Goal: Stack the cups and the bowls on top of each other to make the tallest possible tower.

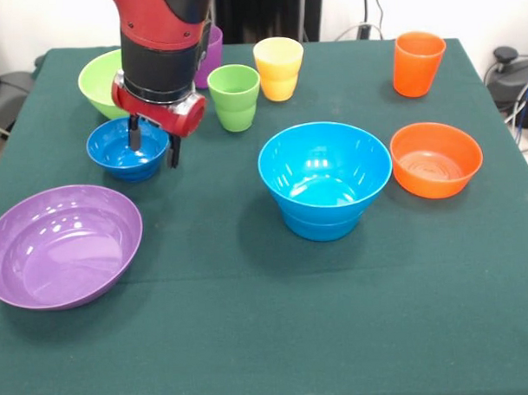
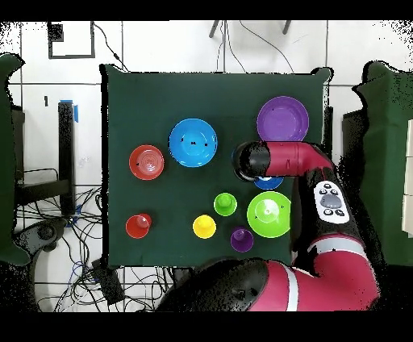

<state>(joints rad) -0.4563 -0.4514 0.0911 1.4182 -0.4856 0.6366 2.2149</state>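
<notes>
The small dark blue bowl (image 1: 123, 150) is wider than my open fingers. My gripper will next pinch the bowl by its thin rim (image 1: 168, 144), one finger inside and one outside.
My gripper (image 1: 154, 142) hangs open over the small dark blue bowl (image 1: 128, 148), one finger inside it and the other just outside its right rim. The large purple bowl (image 1: 64, 246) sits near the front left and the lime green bowl (image 1: 99, 82) behind the arm. The large light blue bowl (image 1: 325, 178) stands mid-table, stepped at its base. The small orange bowl (image 1: 436, 159) is to its right. The green cup (image 1: 234, 96), yellow cup (image 1: 278, 67) and orange cup (image 1: 418, 62) stand at the back. The purple cup (image 1: 211, 48) is half hidden by the arm. No tower shows.
In the overhead view the arm (image 2: 282, 157) covers most of the dark blue bowl (image 2: 269, 183), between the purple bowl (image 2: 282, 118) and the lime bowl (image 2: 269, 214). The green cloth (image 1: 251, 337) covers the table; cables lie on the floor beyond its edges.
</notes>
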